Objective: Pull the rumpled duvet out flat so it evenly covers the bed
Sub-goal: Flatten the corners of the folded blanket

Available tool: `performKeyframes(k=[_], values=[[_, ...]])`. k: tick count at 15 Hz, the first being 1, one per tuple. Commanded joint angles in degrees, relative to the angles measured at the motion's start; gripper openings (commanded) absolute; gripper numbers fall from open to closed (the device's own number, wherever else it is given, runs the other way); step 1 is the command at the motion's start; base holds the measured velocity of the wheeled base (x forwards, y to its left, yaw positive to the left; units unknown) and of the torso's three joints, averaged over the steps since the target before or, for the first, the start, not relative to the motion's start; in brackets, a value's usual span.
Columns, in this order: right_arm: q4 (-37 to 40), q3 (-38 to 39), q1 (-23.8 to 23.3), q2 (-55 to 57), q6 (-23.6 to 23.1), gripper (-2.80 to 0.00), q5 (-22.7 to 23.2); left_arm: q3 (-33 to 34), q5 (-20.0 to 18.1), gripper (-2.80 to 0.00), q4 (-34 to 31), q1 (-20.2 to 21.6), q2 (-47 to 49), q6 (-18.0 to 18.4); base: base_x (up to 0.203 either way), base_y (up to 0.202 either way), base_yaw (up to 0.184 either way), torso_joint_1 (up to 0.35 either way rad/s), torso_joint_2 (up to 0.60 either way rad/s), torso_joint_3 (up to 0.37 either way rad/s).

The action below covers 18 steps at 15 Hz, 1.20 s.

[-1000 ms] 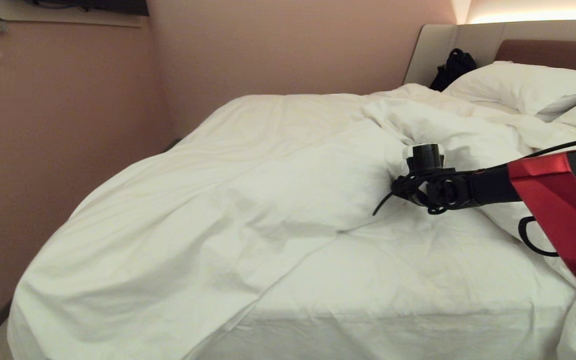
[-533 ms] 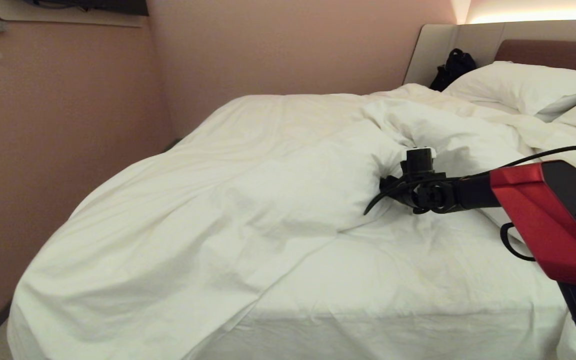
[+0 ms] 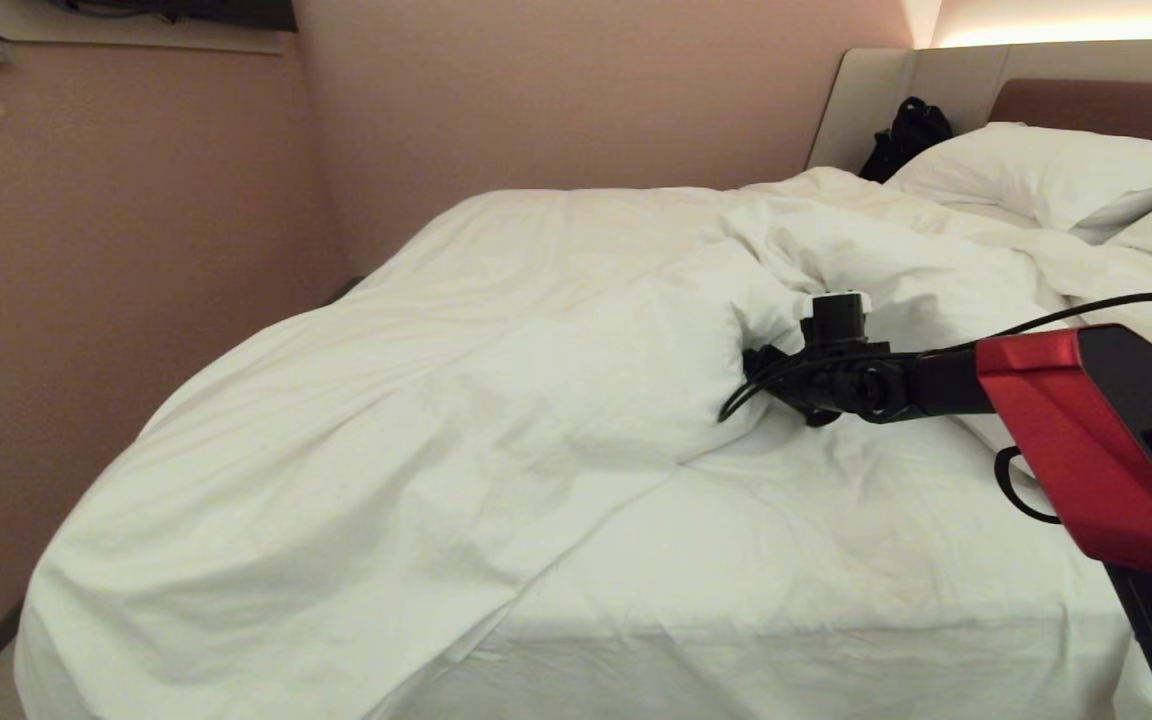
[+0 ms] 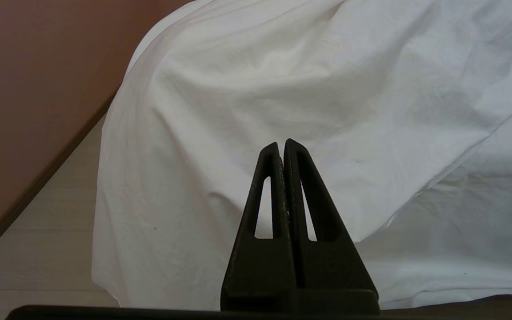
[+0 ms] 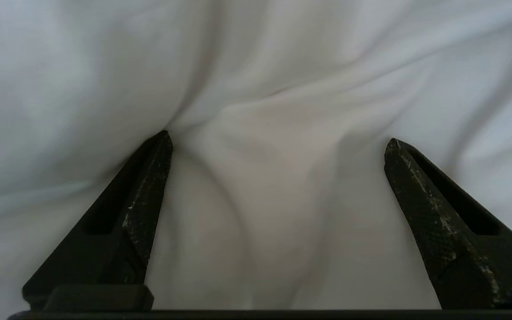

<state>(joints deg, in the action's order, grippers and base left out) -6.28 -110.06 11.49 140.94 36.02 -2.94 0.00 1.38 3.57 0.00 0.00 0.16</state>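
Note:
The robot's right gripper will next pick up the rumpled duvet by its folded edge (image 3: 742,360), to pull the duvet out flat over the bare sheet (image 3: 800,540).
The white duvet (image 3: 496,400) lies rumpled over the left and far part of the bed (image 3: 836,560). Its folded edge runs diagonally across the middle, and bare sheet shows at the near right. My right gripper (image 3: 751,378) reaches in from the right and presses into that fold at mid-bed. In the right wrist view this gripper (image 5: 278,142) is open, with a bulge of duvet (image 5: 274,89) between and ahead of its fingertips (image 5: 160,146). My left gripper (image 4: 281,143) is shut and empty, parked low facing the duvet (image 4: 282,80) where it hangs over the bed's foot corner.
Two white pillows (image 3: 1036,170) lie by the beige and brown headboard (image 3: 1096,105), with a black bag (image 3: 906,135) beside them. A pink wall (image 3: 86,300) runs close along the bed's left side. Pale floor (image 4: 38,249) shows beside the hanging corner.
My right arm has pushed leftward and a little lower, so the gripper is deeper against the duvet's fold. The left arm has not moved.

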Motion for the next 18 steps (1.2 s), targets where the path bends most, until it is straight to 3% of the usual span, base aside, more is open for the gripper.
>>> performKeyframes(k=[1,2,5,13,18], values=[[-0.05,-0.07,-0.28,-0.66,3.46,0.0,8.26,0.0,0.03,-2.8,0.03,0.0,0.0,0.02,0.0,0.0,0.0,0.0,0.0,0.0],[-0.05,-0.07,-0.67,-1.27,5.52,-2.8,10.46,0.0,0.03,-2.8,0.03,0.0,0.0,0.02,0.0,0.0,0.0,0.0,0.0,0.0],[0.04,0.28,-2.26,-3.03,10.82,-2.8,17.26,0.0,0.03,-2.8,0.03,0.0,0.0,0.02,0.0,0.0,0.0,0.0,0.0,0.0],[2.61,0.91,-2.13,-5.14,11.16,-2.8,17.3,0.0,0.03,-2.8,0.03,0.06,0.0,0.02,0.0,0.0,0.0,0.0,0.0,0.0],[4.25,6.51,-0.66,-15.5,11.29,-2.8,17.35,0.0,0.03,-2.8,0.03,0.0,0.0,0.02,0.0,0.0,0.0,0.0,0.0,0.0]])
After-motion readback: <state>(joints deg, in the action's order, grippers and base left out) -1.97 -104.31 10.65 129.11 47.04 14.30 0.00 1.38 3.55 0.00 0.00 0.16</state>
